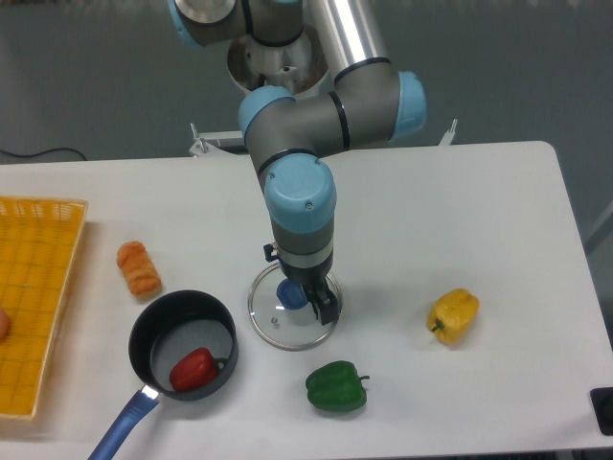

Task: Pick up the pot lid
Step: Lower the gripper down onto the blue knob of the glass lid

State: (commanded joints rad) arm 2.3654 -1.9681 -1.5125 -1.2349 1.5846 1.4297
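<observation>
The clear lid (279,333) lies flat and spreads wider than my gripper opens. So the gripper grabs the lid by its blue knob (291,295) next.
The gripper (299,280) points down over the pot lid, its two fingers apart and nothing visibly held. A clear round lid (279,333) with a light rim lies flat on the table, and its blue knob (291,295) shows just below and between the fingertips. One finger is at the upper left of the knob, the other to its right, overlapping the lid's right part in the view. Whether either finger touches the knob or lid, I cannot tell. The arm hides the lid's upper right edge.
Left of the lid stands a black pot (182,305) with a blue handle (125,422) and a red vegetable (194,370) inside. Also around are a green pepper (335,387), a yellow pepper (454,314), an orange item (139,269) and a yellow crate (59,316).
</observation>
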